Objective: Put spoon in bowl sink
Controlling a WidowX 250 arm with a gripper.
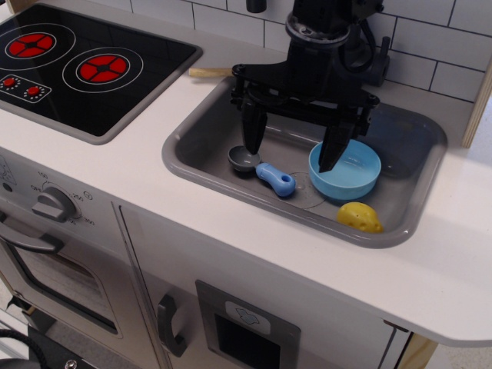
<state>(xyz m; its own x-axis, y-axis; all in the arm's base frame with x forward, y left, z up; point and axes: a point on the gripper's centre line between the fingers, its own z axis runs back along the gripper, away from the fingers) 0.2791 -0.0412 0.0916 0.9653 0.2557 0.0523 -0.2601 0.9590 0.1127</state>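
Note:
My gripper picks up the spoon by its neck where handle meets scoop [259, 168] next, to set the spoon in the bowl [346, 171].
The spoon [265, 170] lies on the floor of the grey sink [192, 150], its dark round scoop to the left and its blue handle pointing right toward the light blue bowl [346, 171]. The bowl sits upright in the sink and looks empty. My gripper [290, 154] hangs over the sink, wide open and holding nothing. Its left finger comes down just above the spoon's scoop. Its right finger reaches down at the bowl's left rim. The spoon's handle lies below the gap between the fingers.
A yellow lumpy toy [359, 217] lies in the sink's front right corner. A pale wooden utensil [209, 73] rests on the white counter behind the sink. A black stove top [84, 65] with red burners is at the left. Tiled wall at the back.

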